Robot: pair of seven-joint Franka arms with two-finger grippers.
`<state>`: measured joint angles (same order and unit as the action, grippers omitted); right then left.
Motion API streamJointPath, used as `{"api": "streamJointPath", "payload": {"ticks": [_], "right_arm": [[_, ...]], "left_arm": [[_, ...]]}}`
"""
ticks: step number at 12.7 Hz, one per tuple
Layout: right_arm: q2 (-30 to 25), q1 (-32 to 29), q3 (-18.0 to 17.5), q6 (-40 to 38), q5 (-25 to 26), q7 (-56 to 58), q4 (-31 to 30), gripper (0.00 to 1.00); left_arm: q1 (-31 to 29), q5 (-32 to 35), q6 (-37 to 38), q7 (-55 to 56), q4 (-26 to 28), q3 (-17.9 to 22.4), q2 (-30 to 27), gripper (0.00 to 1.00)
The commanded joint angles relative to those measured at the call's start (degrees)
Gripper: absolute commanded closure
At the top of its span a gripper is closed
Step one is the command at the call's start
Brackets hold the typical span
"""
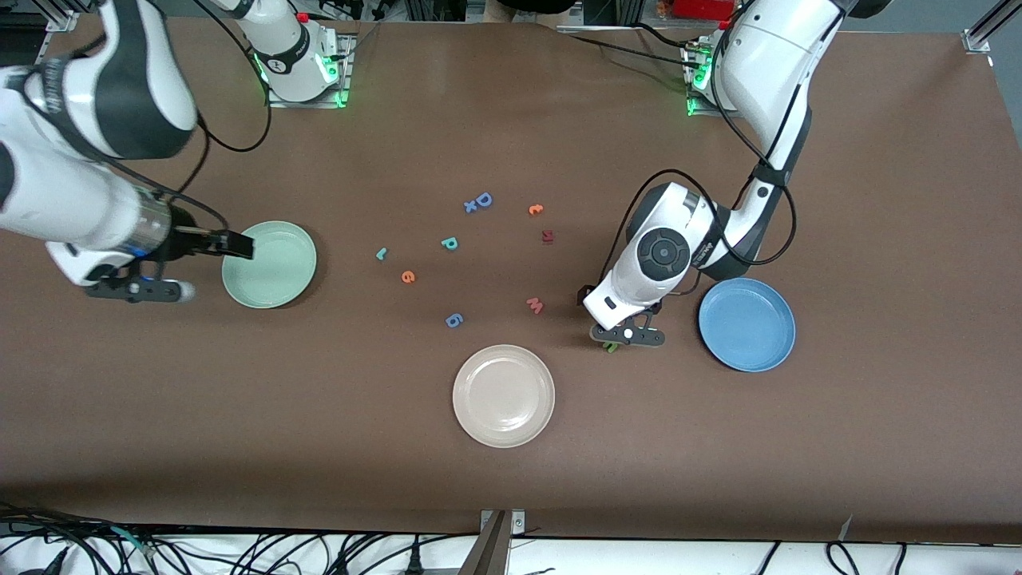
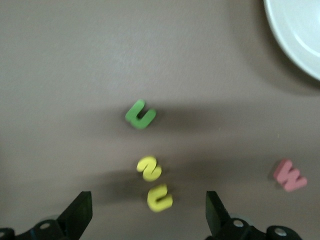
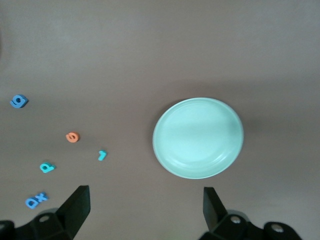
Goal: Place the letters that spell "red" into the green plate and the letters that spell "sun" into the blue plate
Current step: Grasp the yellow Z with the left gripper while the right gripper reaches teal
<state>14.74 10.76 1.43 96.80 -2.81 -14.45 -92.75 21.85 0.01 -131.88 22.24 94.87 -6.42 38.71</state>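
Observation:
My left gripper isn't ready to close yet, because its fingers are still too high above the yellow "s". It should lower about 4 cm first and then close on the yellow "s".
My left gripper [image 2: 147,217] hangs open over three small letters beside the blue plate [image 1: 746,323]. They are a dark green arch [image 2: 140,115], a yellow "s" [image 2: 149,168] and a yellow arch [image 2: 160,197]; the yellow "s" lies below the gap between the fingers, untouched. In the front view the left hand [image 1: 619,331] hides all but the green arch [image 1: 611,346]. My right gripper [image 3: 145,210] is open and empty, high over the edge of the green plate [image 1: 271,263]. The teal "r" [image 1: 382,254], orange "e" [image 1: 408,277] and teal "d" [image 1: 449,243] lie mid-table. Both plates hold nothing.
A cream-white plate [image 1: 503,395] sits nearer the front camera. Loose around the middle are a pink "w" [image 1: 535,305], a blue "6" [image 1: 453,320], a blue "D" [image 1: 483,200] with a small "x", an orange letter [image 1: 535,209] and a dark red letter [image 1: 547,235].

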Motion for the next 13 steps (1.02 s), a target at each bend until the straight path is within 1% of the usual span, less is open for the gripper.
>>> {"api": "streamJointPath", "payload": {"ticks": [1, 2, 3, 6, 7, 8, 9, 11, 12, 13], "right_arm": [[1.5, 3.5, 0.3, 1.1, -1.1, -7.4, -0.4, 0.00], [2.2, 4.6, 0.3, 2.2, -1.1, -9.1, -1.0, 0.01], [3.1, 6.1, 0.3, 4.3, -1.1, -10.8, -2.4, 0.01], [4.5, 8.8, 0.1, 13.2, -1.1, -14.8, -9.7, 0.01], [4.7, 9.1, 0.0, 14.8, -1.1, -14.9, -11.7, 0.01], [4.9, 9.1, -0.2, 15.9, -1.1, -15.0, -13.2, 0.01], [5.1, 9.1, -1.1, 17.6, -1.2, -15.0, -15.1, 0.01], [5.2, 9.1, -1.8, 23.3, -1.2, -17.3, -20.1, 0.01], [5.3, 9.1, -3.0, 26.0, -1.2, -18.7, -22.4, 0.01], [6.2, 9.1, -3.5, 28.2, -1.2, -19.9, -23.5, 0.01]], "left_arm": [[0.6, 2.9, -2.8, 0.2, -0.5, 0.6, 2.3, 0.02], [1.1, 5.4, -2.7, 0.6, 0.0, 0.5, 2.3, 0.07], [1.2, 5.7, -2.8, 0.7, 0.1, 0.5, 2.3, 0.10], [1.4, 5.7, -2.9, 1.5, 0.0, 0.5, 3.0, 0.12], [1.4, 5.7, -2.9, 2.1, 0.0, 0.5, 3.3, 0.19], [1.5, 5.7, -3.0, 2.8, 0.0, 0.5, 3.6, 0.30], [1.5, 5.9, -3.1, 3.4, -0.3, 0.5, 4.3, 0.39], [1.4, 5.9, -3.4, 3.6, -0.4, 0.5, 4.3, 0.39], [1.5, 5.9, -3.5, 3.6, -0.6, 0.6, 4.4, 0.39], [1.4, 6.0, -3.8, 3.6, -0.6, 0.6, 4.5, 0.39]]}}
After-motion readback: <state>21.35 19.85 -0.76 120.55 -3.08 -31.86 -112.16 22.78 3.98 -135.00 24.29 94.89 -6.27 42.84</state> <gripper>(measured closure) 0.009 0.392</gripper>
